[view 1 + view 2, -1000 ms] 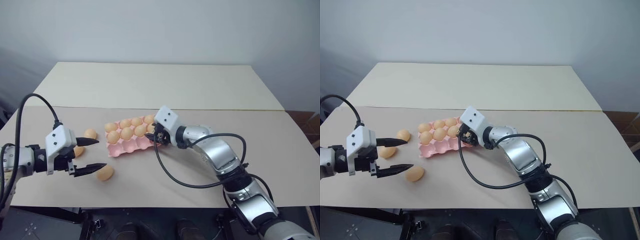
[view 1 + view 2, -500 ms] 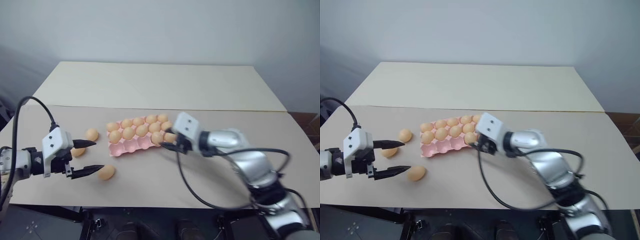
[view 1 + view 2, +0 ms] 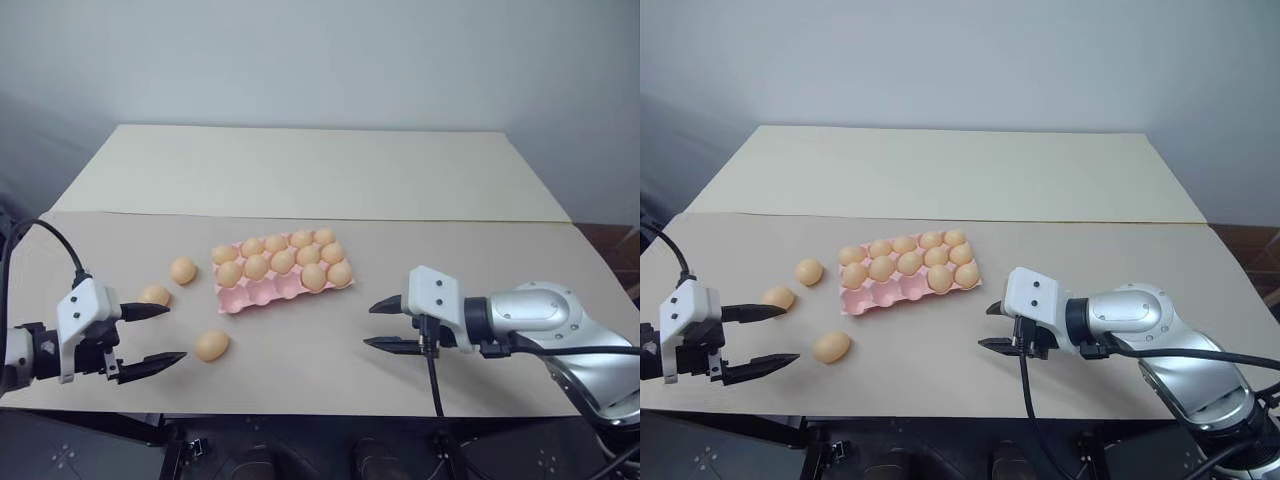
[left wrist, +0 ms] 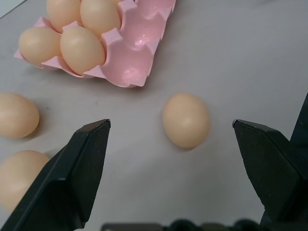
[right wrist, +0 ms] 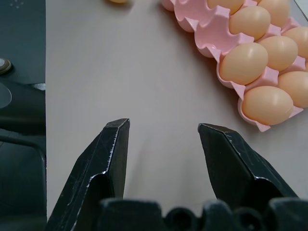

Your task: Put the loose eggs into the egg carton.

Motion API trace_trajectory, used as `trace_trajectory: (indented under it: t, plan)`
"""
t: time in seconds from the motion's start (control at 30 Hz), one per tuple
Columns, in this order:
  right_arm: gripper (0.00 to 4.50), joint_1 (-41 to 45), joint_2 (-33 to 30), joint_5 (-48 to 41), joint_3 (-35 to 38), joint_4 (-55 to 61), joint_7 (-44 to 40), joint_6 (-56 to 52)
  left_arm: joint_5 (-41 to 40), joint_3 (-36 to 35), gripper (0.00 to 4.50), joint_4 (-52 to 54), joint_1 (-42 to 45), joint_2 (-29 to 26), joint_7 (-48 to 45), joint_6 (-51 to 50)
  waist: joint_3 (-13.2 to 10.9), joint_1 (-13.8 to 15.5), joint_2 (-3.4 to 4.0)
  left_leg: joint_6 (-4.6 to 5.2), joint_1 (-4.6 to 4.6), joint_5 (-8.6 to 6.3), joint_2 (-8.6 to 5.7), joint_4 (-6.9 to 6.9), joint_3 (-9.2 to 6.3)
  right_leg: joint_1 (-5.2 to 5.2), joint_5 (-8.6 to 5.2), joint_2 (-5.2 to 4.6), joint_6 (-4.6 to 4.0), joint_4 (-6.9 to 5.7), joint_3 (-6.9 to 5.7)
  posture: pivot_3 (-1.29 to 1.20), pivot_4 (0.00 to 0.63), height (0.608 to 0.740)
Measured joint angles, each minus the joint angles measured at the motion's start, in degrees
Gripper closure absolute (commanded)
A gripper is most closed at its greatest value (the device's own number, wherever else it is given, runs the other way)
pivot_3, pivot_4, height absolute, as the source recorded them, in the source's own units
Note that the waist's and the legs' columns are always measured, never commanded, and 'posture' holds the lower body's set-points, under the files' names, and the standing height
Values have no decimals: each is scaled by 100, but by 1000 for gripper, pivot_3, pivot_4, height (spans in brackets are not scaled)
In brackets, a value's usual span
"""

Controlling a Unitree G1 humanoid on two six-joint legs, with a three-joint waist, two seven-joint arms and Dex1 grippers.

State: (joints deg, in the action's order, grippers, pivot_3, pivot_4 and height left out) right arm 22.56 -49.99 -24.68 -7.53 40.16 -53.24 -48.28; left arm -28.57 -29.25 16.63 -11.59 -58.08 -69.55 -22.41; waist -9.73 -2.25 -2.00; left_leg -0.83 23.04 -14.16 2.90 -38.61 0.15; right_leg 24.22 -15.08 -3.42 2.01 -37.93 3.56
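Observation:
The loose egg needs to fill a bare cup of the egg carton (image 3: 262,293) (image 4: 127,67), so my left gripper should grip the egg by its rounded sides next.
The pink egg carton (image 3: 262,293) lies mid-table. Its two far rows are full of eggs, its near row holds two at the right end, and the near-left cups are bare. Three loose eggs lie to its left: one (image 3: 182,270) beside the carton, one (image 3: 154,295) further left, one (image 3: 211,345) nearer the table's front. My left gripper (image 3: 176,332) is open and empty, just left of that nearest egg (image 4: 185,120), which lies ahead of its fingers without touching them. My right gripper (image 3: 369,325) is open and empty over bare table, right of the carton (image 5: 202,33).
The beige table (image 3: 300,380) ends just in front of both grippers. A paler board (image 3: 320,170) covers its far half. A black cable (image 3: 432,385) hangs from my right wrist over the front edge.
My right gripper has pulled away from the carton's right end to the near right, empty. An egg sits at that end. My left gripper drifted slightly to the front and left, still open.

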Motion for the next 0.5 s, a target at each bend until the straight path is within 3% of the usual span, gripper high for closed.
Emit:
trace_trajectory:
  t: [0.23, 0.5]
  plan:
    - [1774, -46, -6, -134, 8, 56, 156, -66, 30, 152, 85, -147, 78, 84, -58, 107, 0, 0, 0, 0, -3, 0, 0, 0, 0, -2, 0, 0, 0, -1, 0, 0, 150, 740]
    - [1774, -38, 13, -147, 7, 133, 418, -124, 754, 1381, 85, -454, 663, 144, 170, 410, 0, 9, 0, 0, -2, 0, -2, 0, 0, -3, 0, 0, 0, -1, 0, 0, 150, 740]
